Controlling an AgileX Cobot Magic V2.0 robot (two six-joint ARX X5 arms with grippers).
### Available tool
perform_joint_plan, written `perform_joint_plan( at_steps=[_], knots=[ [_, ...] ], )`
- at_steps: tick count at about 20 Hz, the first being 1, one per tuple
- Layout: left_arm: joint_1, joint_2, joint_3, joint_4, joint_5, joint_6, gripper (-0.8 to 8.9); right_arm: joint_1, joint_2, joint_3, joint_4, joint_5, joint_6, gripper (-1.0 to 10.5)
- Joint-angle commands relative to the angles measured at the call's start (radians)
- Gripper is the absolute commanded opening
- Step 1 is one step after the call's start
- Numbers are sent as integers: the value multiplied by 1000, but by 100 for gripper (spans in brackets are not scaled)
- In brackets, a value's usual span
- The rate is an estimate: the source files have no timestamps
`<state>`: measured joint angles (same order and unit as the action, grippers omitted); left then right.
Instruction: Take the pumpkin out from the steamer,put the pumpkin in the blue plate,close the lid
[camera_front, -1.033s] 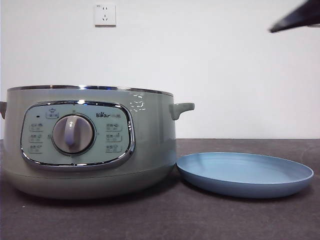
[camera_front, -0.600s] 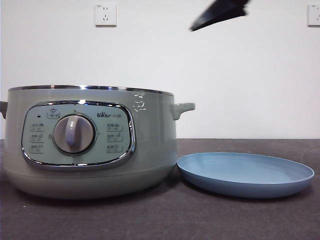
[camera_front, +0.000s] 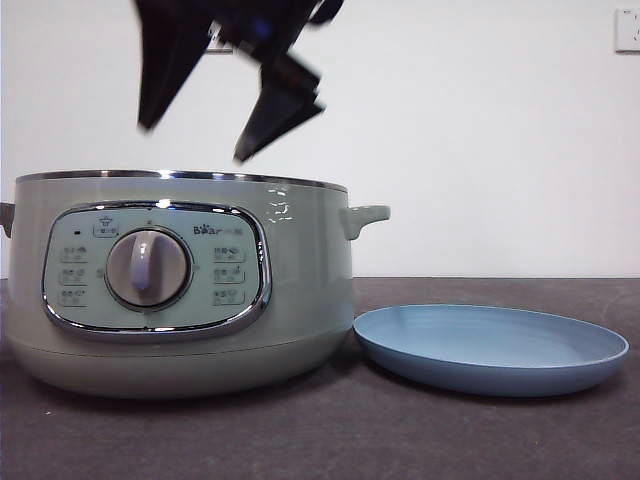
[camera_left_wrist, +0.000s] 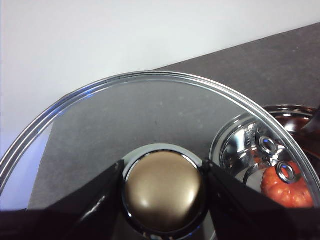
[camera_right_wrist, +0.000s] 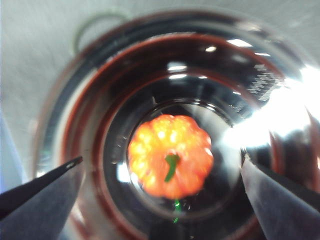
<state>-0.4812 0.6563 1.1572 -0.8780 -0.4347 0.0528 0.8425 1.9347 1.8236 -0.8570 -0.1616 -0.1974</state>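
Note:
My right gripper will grab the pumpkin by its plump ribbed sides next, because only a thin green stem (camera_right_wrist: 171, 167) sticks up.
The pale green steamer (camera_front: 180, 290) stands at the left of the table with no lid on it. The small orange pumpkin (camera_right_wrist: 170, 155) with its green stem lies at the bottom of the shiny inner pot. My right gripper (camera_front: 192, 143) hangs just above the steamer's rim, open wide and centred over the pumpkin without touching it. My left gripper (camera_left_wrist: 164, 167) is shut on the knob (camera_left_wrist: 164, 192) of the glass lid (camera_left_wrist: 150, 115), held off to the side of the steamer; the pumpkin (camera_left_wrist: 287, 190) shows through the glass. The blue plate (camera_front: 490, 345) lies to the right of the steamer, with nothing on it.
A dark grey table top (camera_front: 400, 440) runs under everything, with a white wall behind. Wall sockets (camera_front: 627, 28) sit high on the wall. The steamer's side handle (camera_front: 365, 215) sticks out above the plate's near rim.
The right arm has swung from the upper right corner leftward and down, and now hangs over the steamer's opening. The steamer and the plate have not moved.

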Motion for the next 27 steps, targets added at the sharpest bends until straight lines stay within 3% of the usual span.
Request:
perform_joint_plan(
  at_steps=[1, 8, 9, 10, 11, 12, 16, 20, 24, 27],
  knots=[
    [-3, -13, 9, 36, -8, 0, -8, 14, 65, 1, 34, 9, -43, 721],
    [-3, -13, 9, 21, -7, -1, -8, 16, 209, 1, 64, 6, -95, 713],
    [-3, -13, 9, 20, -7, -1, -8, 16, 218, 1, 71, 8, -98, 609],
    [-3, -13, 9, 19, -7, -1, -8, 16, 220, 1, 77, 14, -96, 411],
    [-3, -13, 9, 16, -7, -1, -8, 20, 220, 1, 80, 13, -96, 127],
    [-3, -13, 9, 15, -7, -1, -8, 23, 220, 1, 83, 13, -96, -7],
    [-3, -13, 9, 16, -7, 0, -8, 27, 215, 11, 85, 14, -93, -10],
    [-3, -11, 9, 25, -6, 0, -8, 17, 91, 13, 43, 14, -89, -7],
    [-3, -10, 9, 81, -2, 0, -8, -39, -80, 13, -135, 14, -82, -7],
    [-3, -9, 9, 122, 57, 0, -8, -133, -190, 13, -327, 13, -27, -10]
  ],
)
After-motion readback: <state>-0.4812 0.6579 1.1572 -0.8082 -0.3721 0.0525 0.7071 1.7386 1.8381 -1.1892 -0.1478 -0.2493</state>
